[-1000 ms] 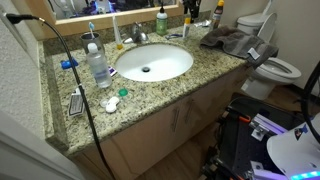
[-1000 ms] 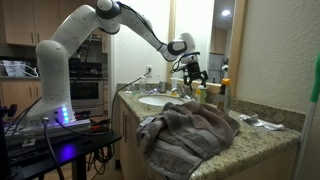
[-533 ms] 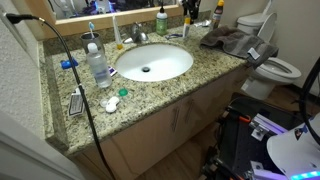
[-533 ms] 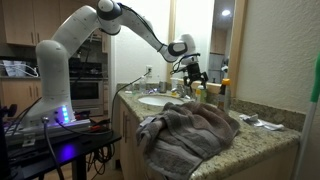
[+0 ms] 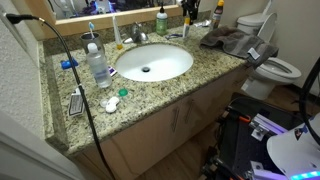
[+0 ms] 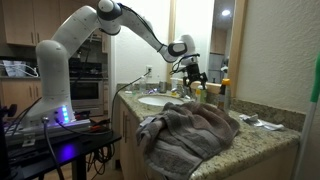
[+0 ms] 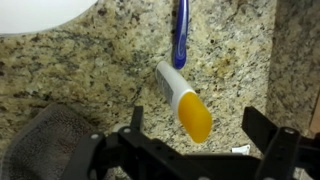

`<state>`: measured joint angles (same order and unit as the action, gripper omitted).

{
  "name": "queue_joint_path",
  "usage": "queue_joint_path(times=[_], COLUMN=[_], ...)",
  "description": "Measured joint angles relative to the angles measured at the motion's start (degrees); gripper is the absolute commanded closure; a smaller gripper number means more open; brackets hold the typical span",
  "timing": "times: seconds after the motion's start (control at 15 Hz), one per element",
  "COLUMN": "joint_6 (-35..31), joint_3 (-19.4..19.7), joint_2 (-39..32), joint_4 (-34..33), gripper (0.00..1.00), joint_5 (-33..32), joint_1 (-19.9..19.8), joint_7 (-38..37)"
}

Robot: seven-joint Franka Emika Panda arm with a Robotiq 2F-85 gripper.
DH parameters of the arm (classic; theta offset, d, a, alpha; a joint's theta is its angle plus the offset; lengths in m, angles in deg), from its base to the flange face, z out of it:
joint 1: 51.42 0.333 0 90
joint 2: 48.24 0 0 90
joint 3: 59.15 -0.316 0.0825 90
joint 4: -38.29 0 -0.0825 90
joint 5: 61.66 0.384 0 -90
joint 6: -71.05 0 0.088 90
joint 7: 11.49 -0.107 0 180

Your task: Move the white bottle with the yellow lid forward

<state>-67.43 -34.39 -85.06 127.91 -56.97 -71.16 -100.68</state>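
Note:
The yellow cap [image 7: 195, 117] sits level between my open fingers, so my gripper closes next. Closing now would catch the cap.
In the wrist view the white bottle with the yellow lid [image 7: 183, 100] stands on the granite counter, seen from above, its yellow cap towards the camera. My gripper [image 7: 200, 135] is open, one finger on each side of the cap and not touching it. In an exterior view the gripper [image 5: 188, 10] hangs over the back of the counter above the bottle [image 5: 186, 28]. In an exterior view the gripper [image 6: 193, 72] is beyond the towel.
A blue razor [image 7: 181, 30] lies just beyond the bottle. The white sink [image 5: 152, 62], a green bottle [image 5: 161, 20], a larger clear bottle [image 5: 98, 66] and a grey towel [image 5: 236, 41] are on the counter. A toilet [image 5: 276, 68] stands beside it.

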Motion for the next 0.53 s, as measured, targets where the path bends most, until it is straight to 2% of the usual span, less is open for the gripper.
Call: queue_joint_path(times=[0.07,0.13,0.53], joint_6=[0.0,0.1,0.1], joint_3=[0.0,0.0,0.0], joint_2=[0.0,0.0,0.0], joint_4=[0.0,0.0,0.0], gripper=[0.25,0.26,0.68], joint_5=[0.0,0.0,0.0], joint_1=[0.0,0.0,0.0], joint_7=[0.0,0.0,0.0])
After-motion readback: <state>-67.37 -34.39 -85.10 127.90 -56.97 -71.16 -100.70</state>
